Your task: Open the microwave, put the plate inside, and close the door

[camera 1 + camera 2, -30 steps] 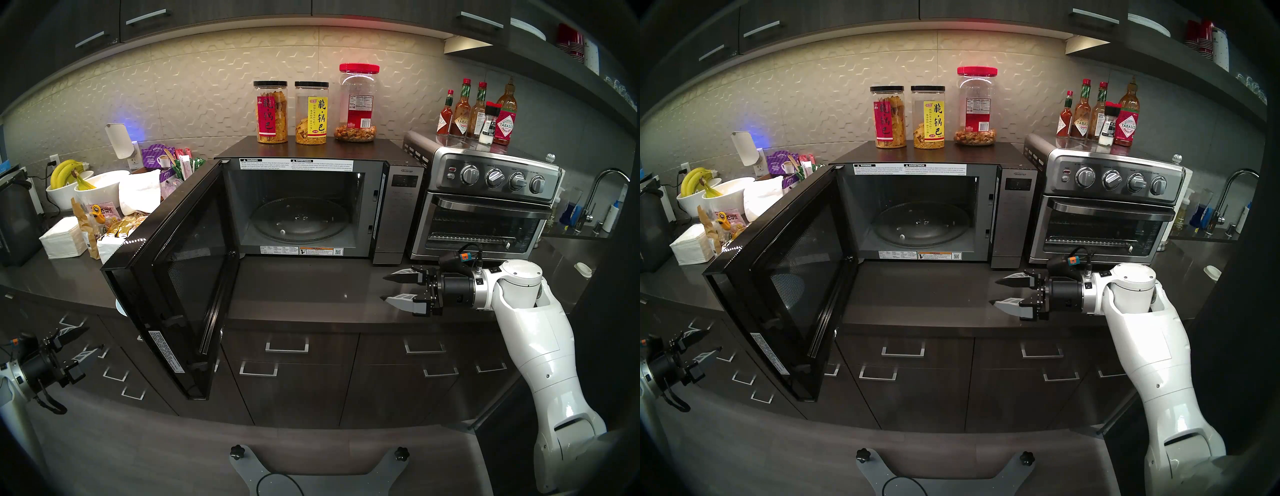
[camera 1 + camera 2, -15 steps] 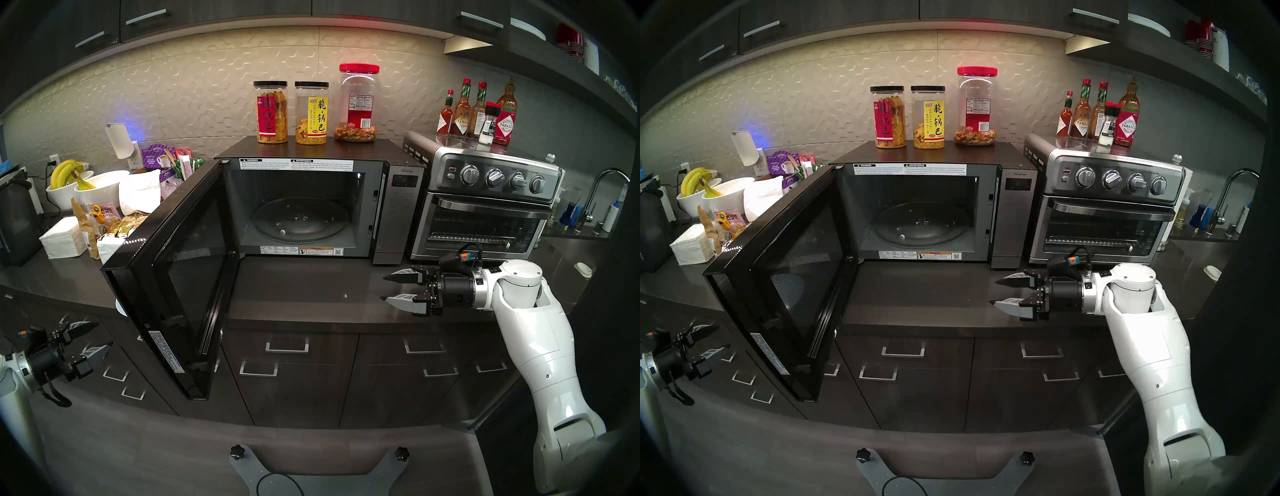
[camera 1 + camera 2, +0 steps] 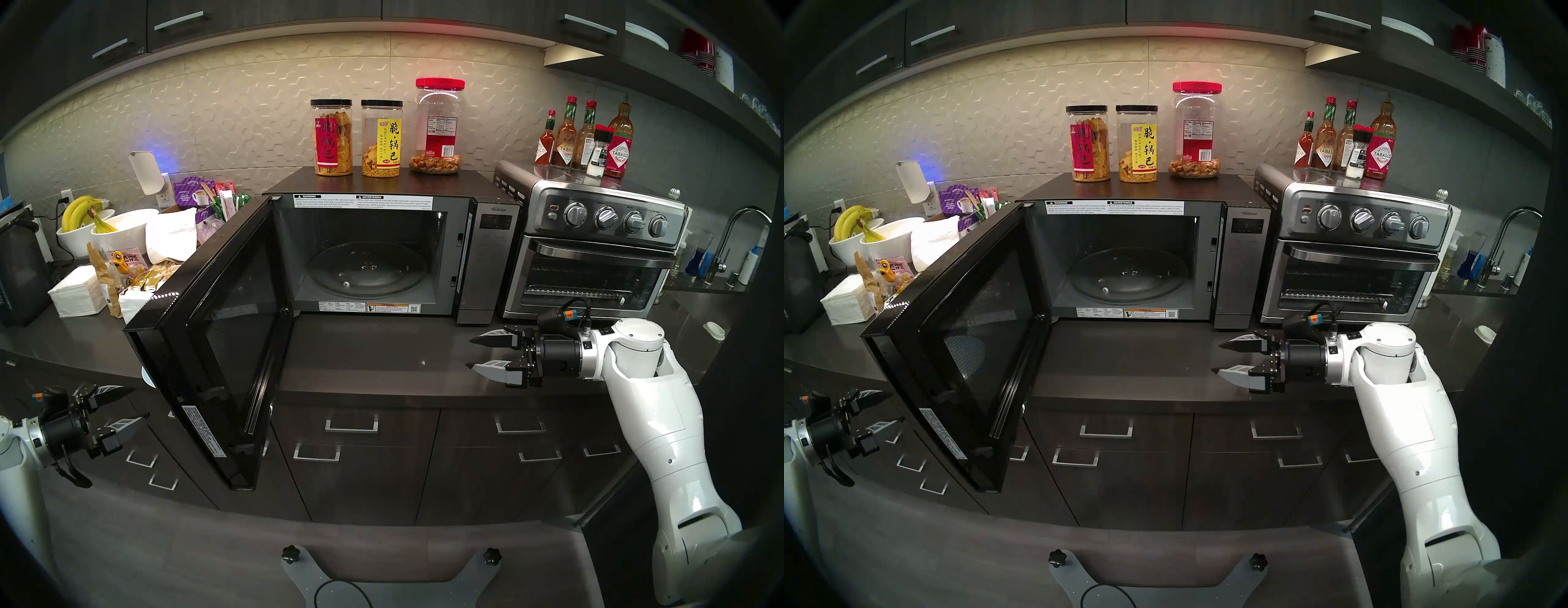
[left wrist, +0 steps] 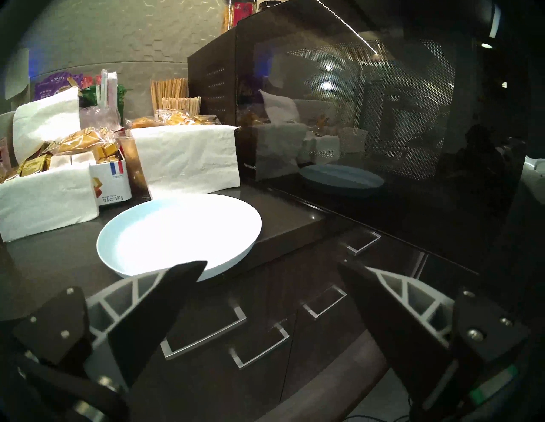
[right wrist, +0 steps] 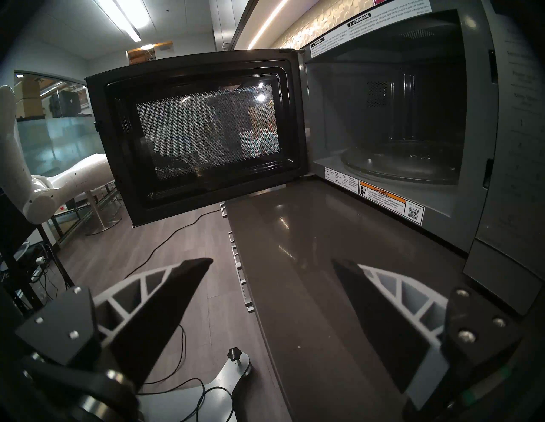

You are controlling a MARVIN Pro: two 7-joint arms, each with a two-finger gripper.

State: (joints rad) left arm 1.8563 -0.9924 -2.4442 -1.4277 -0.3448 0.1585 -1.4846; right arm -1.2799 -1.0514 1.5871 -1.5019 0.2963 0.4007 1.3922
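Observation:
The left gripper grabs the plate by its rim at the counter's open front edge next. Napkin stacks crowd the back of the plate (image 3: 147, 376).
The black microwave (image 3: 488, 254) stands on the dark counter with its door (image 3: 220, 339) swung wide open to the left. Its cavity holds only the glass turntable (image 3: 367, 269). The pale blue-white plate (image 4: 177, 235) lies at the counter's front edge, left of the door. In the head view only a sliver of the plate (image 3: 147, 376) shows behind the door. My left gripper (image 3: 138, 403) is open and empty, in front of the drawers, just short of the plate's near rim (image 4: 271, 263). My right gripper (image 3: 469, 353) is open and empty above the counter, right of the cavity (image 5: 272, 260).
A steel toaster oven (image 3: 589, 250) stands right of the microwave, with sauce bottles (image 3: 585, 140) on top. Three jars (image 3: 382, 136) stand on the microwave. Napkin stacks (image 4: 191, 156), snack packs (image 4: 88, 141) and bowls of bananas (image 3: 97, 229) crowd the counter behind the plate. Drawer handles (image 4: 203, 333) lie below.
My left gripper has risen and moved right, toward the counter edge and the open door. The right arm, the door and the plate have not moved.

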